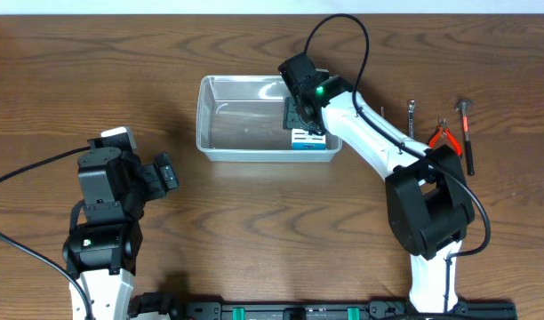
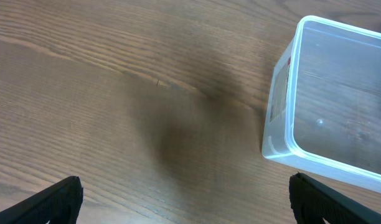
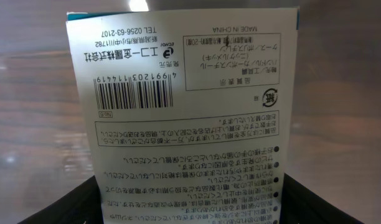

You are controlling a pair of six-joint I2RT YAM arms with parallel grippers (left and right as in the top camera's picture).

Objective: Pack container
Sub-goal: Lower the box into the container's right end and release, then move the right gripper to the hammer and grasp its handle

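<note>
The white-and-blue box's lower edge sits inside the container's near side, so it is time for my right gripper to release the box now. The box would settle inside the container.
The clear plastic container stands on the wooden table at centre back; its left corner shows in the left wrist view. My right gripper is over the container's right end, shut on a small white-and-blue box. In the right wrist view the box's printed white face with a barcode fills the frame between the black fingers. My left gripper is open and empty, high over the bare table left of the container.
Hand tools lie at the back right: a thin metal tool, red-handled pliers and a small hammer. The right arm's base stands at the front right.
</note>
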